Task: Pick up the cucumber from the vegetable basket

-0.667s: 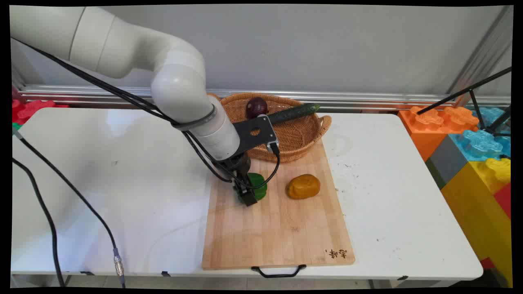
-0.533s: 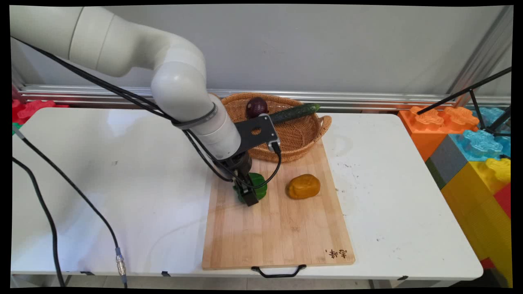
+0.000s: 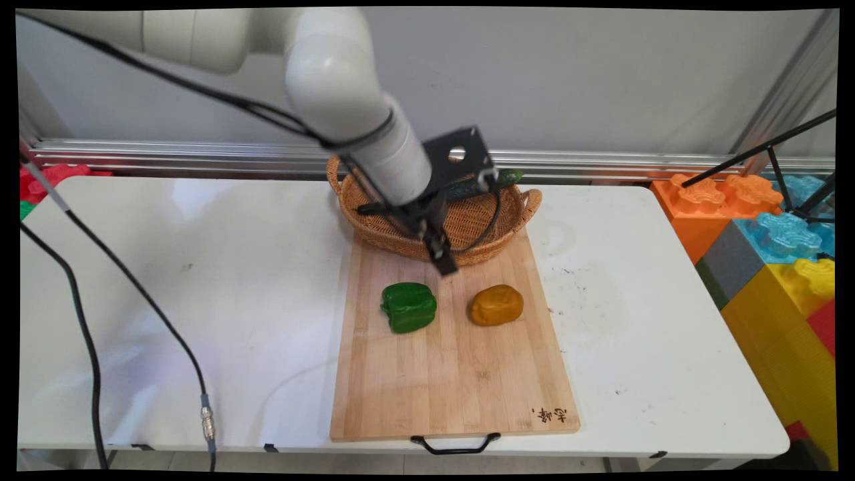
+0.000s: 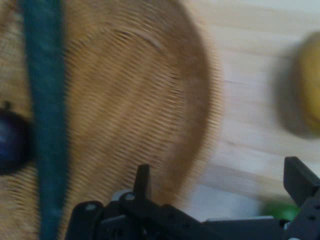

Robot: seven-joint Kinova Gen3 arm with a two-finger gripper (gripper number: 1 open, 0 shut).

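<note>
I need to grab the cucumber by its thick middle (image 3: 465,189) with my gripper next. Then it can come out of the wicker basket (image 3: 518,224).
My gripper (image 3: 442,259) hangs above the near rim of the wicker basket (image 3: 518,224), tilted toward the wooden cutting board (image 3: 454,381). In the hand view the gripper (image 4: 220,180) is open, its fingers (image 4: 142,179) wide apart with nothing between them. A green pepper (image 3: 409,306) lies free on the board, just in front of and left of the gripper. An orange-yellow lump (image 3: 496,304) lies to the pepper's right. A cucumber (image 3: 499,178) rests in the basket. The hand view shows the cucumber (image 4: 47,125) beside a dark purple onion (image 4: 10,142). The arm hides the onion in the main view.
Large coloured building blocks (image 3: 768,227) stand off the table's right end, with black tripod legs (image 3: 768,150) over them. Black cables (image 3: 87,347) hang across the table's left side. Red blocks (image 3: 47,179) sit at the far left. The board's black handle (image 3: 454,443) overhangs the near edge.
The gripper has lifted off the green pepper and swung back and to the right, up over the basket's near rim. The pepper stays where it was on the board.
</note>
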